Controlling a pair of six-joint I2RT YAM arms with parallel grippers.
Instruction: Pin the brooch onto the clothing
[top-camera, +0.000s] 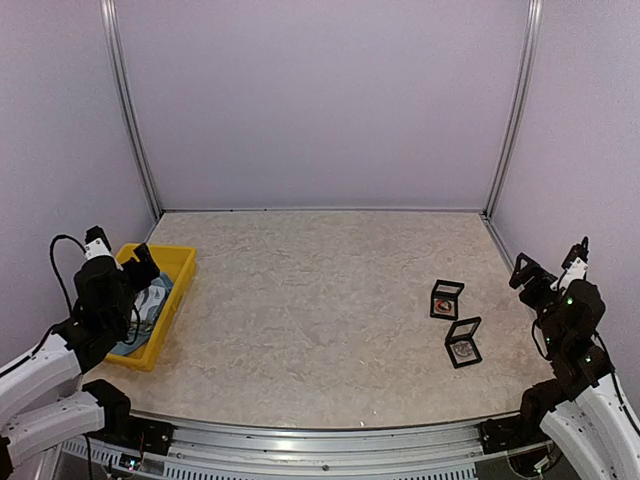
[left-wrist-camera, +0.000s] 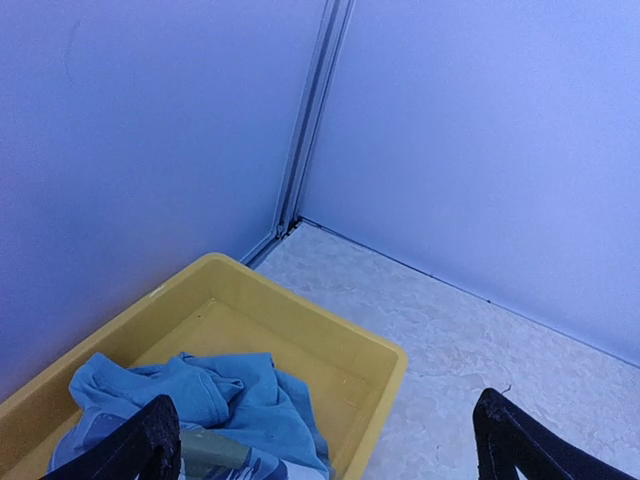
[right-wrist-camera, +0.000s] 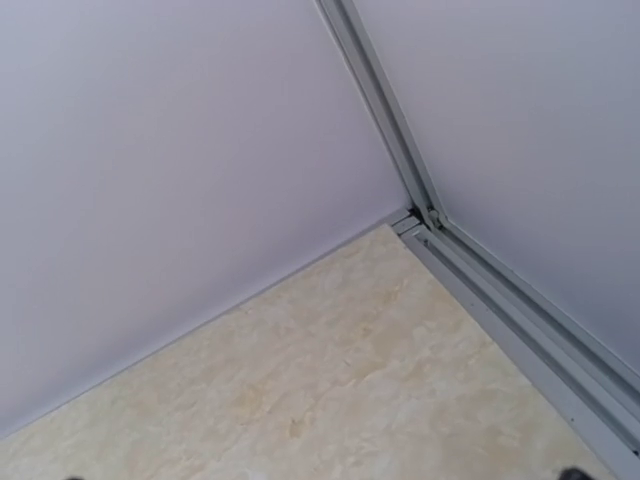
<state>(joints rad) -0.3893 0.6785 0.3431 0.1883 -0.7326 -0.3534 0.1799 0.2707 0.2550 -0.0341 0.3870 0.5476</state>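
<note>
Next, my left gripper reaches the light blue T-shirt and grabs its crumpled folds, which leaves the rest free to spread for the brooch.
The light blue T-shirt lies crumpled in a yellow bin at the table's left edge. It also shows in the left wrist view, bunched in the bin, with a bit of green and white print at the bottom. My left gripper hangs above the bin with its fingers spread wide and empty. Two small black display boxes, a far one and a near one, lie right of centre, each with a brooch inside. My right gripper is raised at the right edge, open and empty, apart from the boxes.
Pale walls with metal corner posts close in the table on three sides. The right wrist view shows only bare marbled tabletop and the back right corner rail.
</note>
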